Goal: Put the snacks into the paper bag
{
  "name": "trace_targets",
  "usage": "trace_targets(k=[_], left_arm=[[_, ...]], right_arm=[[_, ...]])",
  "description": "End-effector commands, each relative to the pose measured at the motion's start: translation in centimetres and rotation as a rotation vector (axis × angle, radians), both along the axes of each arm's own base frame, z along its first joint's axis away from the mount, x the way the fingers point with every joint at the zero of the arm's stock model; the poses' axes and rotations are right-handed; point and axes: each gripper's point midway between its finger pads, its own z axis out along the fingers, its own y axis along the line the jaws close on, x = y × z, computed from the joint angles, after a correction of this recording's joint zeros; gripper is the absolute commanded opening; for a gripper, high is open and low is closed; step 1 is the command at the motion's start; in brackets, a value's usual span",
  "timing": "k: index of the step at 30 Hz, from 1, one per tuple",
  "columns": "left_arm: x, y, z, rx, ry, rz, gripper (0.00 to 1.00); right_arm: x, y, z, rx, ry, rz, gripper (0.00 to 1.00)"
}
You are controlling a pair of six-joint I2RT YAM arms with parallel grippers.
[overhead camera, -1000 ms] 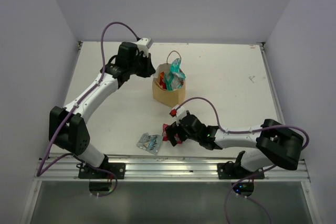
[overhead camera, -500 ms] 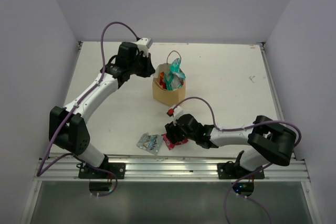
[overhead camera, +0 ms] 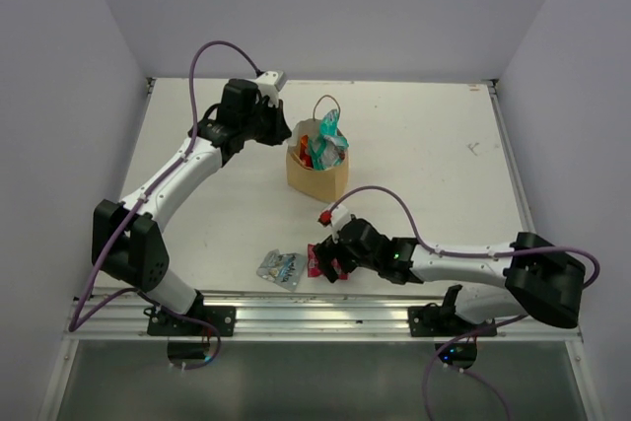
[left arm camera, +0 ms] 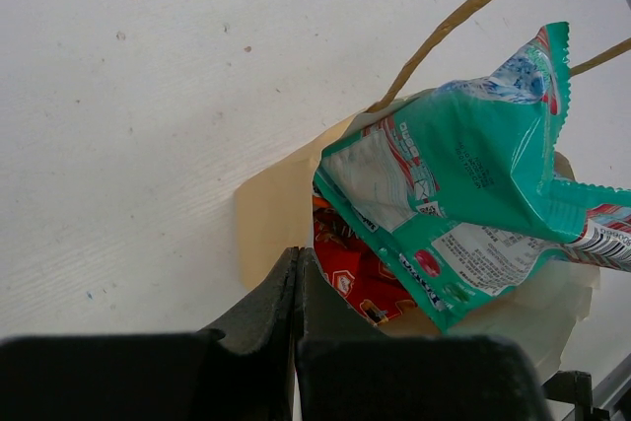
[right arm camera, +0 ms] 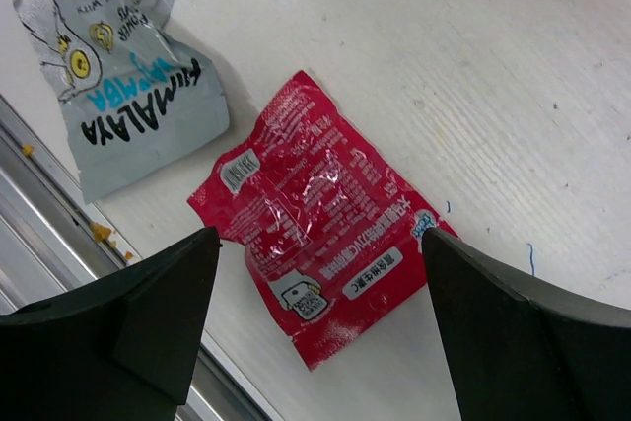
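Observation:
The right gripper takes hold of the small pink-red packet across its middle next, which leaves the packet's ends free to slip into the paper bag.
The brown paper bag stands upright mid-table with a teal-white packet sticking out of its mouth and a red packet under it. My left gripper is shut on the bag's rim, its jaws pinched together on the paper edge. My right gripper is open wide just above the small pink-red packet, which lies flat on the table between the fingers. The small silver-grey packet lies to its left; it also shows in the top view.
The metal rail of the table's front edge runs just below both loose packets. Grey walls enclose the table on the left, right and back.
My right gripper shifted slightly toward the front over the pink-red packet. The left arm and the bag have not moved.

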Motion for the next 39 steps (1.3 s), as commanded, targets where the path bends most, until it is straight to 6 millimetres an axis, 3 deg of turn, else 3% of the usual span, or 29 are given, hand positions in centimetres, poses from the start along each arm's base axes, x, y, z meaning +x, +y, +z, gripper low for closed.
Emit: trace_targets(k=[1, 5, 14, 16, 17, 22, 23, 26, 28, 29, 30, 32, 33, 34, 36, 37, 39], left_arm=[[0.0, -0.5, 1.4, -0.032, -0.034, -0.006, 0.00], [0.0, -0.5, 1.4, -0.034, -0.033, -0.004, 0.00], [0.0, -0.3, 1.3, -0.025, -0.037, -0.002, 0.00], [0.0, -0.3, 1.4, -0.026, -0.040, -0.002, 0.00], [-0.1, -0.4, 1.3, -0.026, -0.038, -0.004, 0.00], [-0.1, -0.2, 1.3, -0.022, -0.041, -0.001, 0.00], [-0.1, -0.2, 1.4, -0.023, -0.042, -0.001, 0.00], [-0.1, -0.2, 1.4, -0.023, -0.042, -0.001, 0.00], [0.0, -0.3, 1.4, -0.024, -0.043, -0.003, 0.00], [-0.1, -0.3, 1.4, -0.023, -0.042, -0.005, 0.00], [-0.1, -0.3, 1.4, -0.024, -0.043, -0.006, 0.00], [-0.1, -0.4, 1.3, -0.023, -0.043, -0.008, 0.00], [-0.1, -0.3, 1.3, -0.022, -0.041, -0.007, 0.00], [0.0, -0.3, 1.4, -0.024, -0.044, -0.007, 0.00], [0.0, -0.3, 1.4, -0.023, -0.043, -0.007, 0.00], [-0.1, -0.4, 1.4, -0.023, -0.043, -0.008, 0.00], [0.0, -0.3, 1.4, -0.022, -0.042, -0.005, 0.00]], right_arm=[[-0.7, -1.9, -1.7, -0.074, 0.016, -0.006, 0.88], [-0.7, -1.5, -2.5, -0.093, 0.020, -0.001, 0.88], [-2.4, 0.3, -6.8, -0.213, 0.080, 0.071, 0.85], [-3.1, 0.5, -8.1, -0.257, 0.091, 0.081, 0.77], [-3.1, 0.5, -8.4, -0.269, 0.088, 0.076, 0.66], [-3.7, 0.8, -9.7, -0.320, 0.100, 0.080, 0.43], [-3.6, 0.6, -9.9, -0.332, 0.093, 0.074, 0.18], [-3.4, 0.3, -9.4, -0.347, 0.077, 0.057, 0.10], [-2.7, -0.2, -7.8, -0.357, 0.038, 0.025, 0.06], [-2.3, 0.2, -5.7, -0.312, 0.008, 0.019, 0.00], [-1.8, -0.6, -4.7, -0.341, -0.025, 0.006, 0.00], [-0.7, 0.3, -0.4, -0.302, -0.095, -0.017, 0.00], [-0.3, -0.6, 2.1, -0.318, -0.128, -0.022, 0.00], [1.1, 0.5, 6.5, -0.264, -0.204, -0.068, 0.00], [2.2, 0.0, 10.9, -0.267, -0.281, -0.084, 0.00], [3.4, 0.3, 15.7, -0.193, -0.360, -0.144, 0.00], [4.3, 0.2, 19.5, -0.165, -0.438, -0.154, 0.00]])
